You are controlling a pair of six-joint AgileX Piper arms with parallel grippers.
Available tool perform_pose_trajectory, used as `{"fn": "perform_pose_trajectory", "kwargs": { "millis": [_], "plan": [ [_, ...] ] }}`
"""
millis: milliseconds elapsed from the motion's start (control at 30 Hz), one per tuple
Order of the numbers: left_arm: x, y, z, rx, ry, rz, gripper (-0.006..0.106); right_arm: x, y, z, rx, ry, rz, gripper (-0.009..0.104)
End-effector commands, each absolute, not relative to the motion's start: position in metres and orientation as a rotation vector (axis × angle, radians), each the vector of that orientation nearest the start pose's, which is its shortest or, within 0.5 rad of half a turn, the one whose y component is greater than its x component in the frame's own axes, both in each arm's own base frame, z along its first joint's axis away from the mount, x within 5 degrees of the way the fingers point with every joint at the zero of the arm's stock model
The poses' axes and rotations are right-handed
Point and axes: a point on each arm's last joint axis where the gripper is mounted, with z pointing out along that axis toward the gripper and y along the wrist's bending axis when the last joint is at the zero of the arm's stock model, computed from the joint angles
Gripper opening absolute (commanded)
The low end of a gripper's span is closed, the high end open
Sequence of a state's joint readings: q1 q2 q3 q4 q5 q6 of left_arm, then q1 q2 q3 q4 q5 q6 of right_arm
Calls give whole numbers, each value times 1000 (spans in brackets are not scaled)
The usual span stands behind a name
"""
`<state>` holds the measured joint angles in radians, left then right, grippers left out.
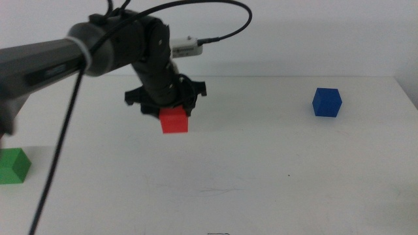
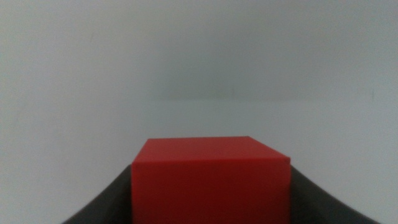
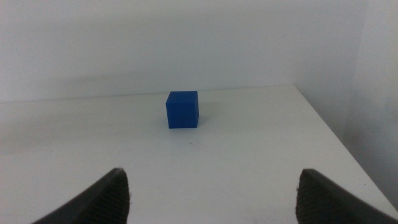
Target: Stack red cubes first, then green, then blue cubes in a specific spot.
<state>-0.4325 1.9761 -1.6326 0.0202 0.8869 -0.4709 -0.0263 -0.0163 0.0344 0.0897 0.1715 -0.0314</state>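
Observation:
The red cube's lower edge (image 1: 175, 132) hangs short of the front middle of the tabletop in the middle view, so my left gripper should keep holding the red cube. It should move about 12 cm across toward the front middle of the tabletop and lower about 8 cm first, then let go.
The left arm reaches in over the middle of the table. My left gripper (image 1: 174, 115) is shut on the red cube (image 1: 174, 121), which fills the space between the jaws in the left wrist view as the red cube (image 2: 211, 180). I cannot tell whether the cube touches the tabletop. At the near left edge sits the green cube (image 1: 13, 165). The blue cube (image 1: 326, 102) rests at the far right. My right gripper (image 3: 214, 199) is open, well short of the blue cube (image 3: 182, 109), and does not show in the middle view. No mark on the table shows the specific spot.
The white table (image 1: 248, 176) ends in a back edge against a pale wall and a right edge just past the blue cube. A black cable (image 1: 59, 156) hangs from the left arm down across the near left of the table.

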Motion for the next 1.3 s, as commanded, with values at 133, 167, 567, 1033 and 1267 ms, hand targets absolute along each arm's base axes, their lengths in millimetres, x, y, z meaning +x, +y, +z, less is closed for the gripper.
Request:
{"fn": "perform_pose_trajectory", "kwargs": {
  "millis": [133,167,567,1033,1267],
  "plan": [
    [341,-184,276,-128,2648,-320,-2,54,-1,203,46,1553,21,94],
    [337,-187,274,-129,2662,-313,-2,54,-1,203,46,1553,21,94],
    [311,-257,242,-81,2681,-370,-2,54,-1,203,46,1553,21,94],
    [321,-270,199,-63,2727,-335,-2,54,-1,203,46,1553,21,94],
    [321,-271,193,-91,2742,-330,-2,54,-1,203,46,1553,21,94]
  ]
}}
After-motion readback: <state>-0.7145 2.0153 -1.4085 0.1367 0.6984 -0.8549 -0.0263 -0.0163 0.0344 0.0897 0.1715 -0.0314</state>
